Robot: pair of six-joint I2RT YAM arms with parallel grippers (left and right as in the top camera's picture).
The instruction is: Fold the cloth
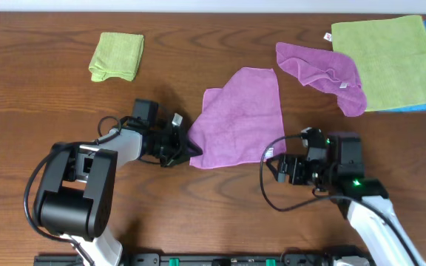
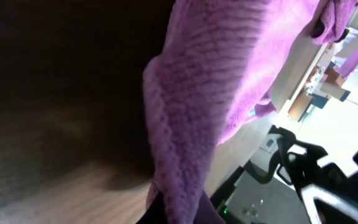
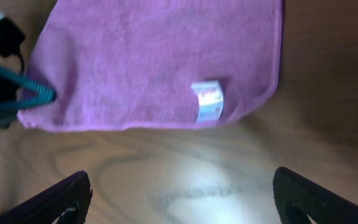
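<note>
The robot's right gripper should next grab the lilac cloth (image 1: pixel 242 118) by its near tagged corner (image 1: pixel 276 152), opposite the left gripper, so that the cloth's edge is drawn straight for folding.
The lilac cloth (image 1: pixel 242 118) lies mid-table, roughly flat, with its small white tag (image 1: pixel 270 152) at the near right corner. My left gripper (image 1: pixel 186 145) is shut on the cloth's near left corner. In the left wrist view the purple fabric (image 2: pixel 216 81) runs through the middle of the frame and down between the fingers (image 2: pixel 179 208). My right gripper (image 1: pixel 278 167) is open and empty, just short of the tagged corner. The right wrist view shows the cloth's edge (image 3: pixel 160 68) and tag (image 3: pixel 207 102) ahead of the spread fingers (image 3: pixel 182 199), with bare wood between them.
A rumpled purple cloth (image 1: pixel 324 72) lies at the back right, next to a flat green cloth (image 1: pixel 390 59) over a blue one. A folded green cloth (image 1: pixel 117 55) sits at the back left. The left gripper's teal tip shows in the right wrist view (image 3: pixel 17 93).
</note>
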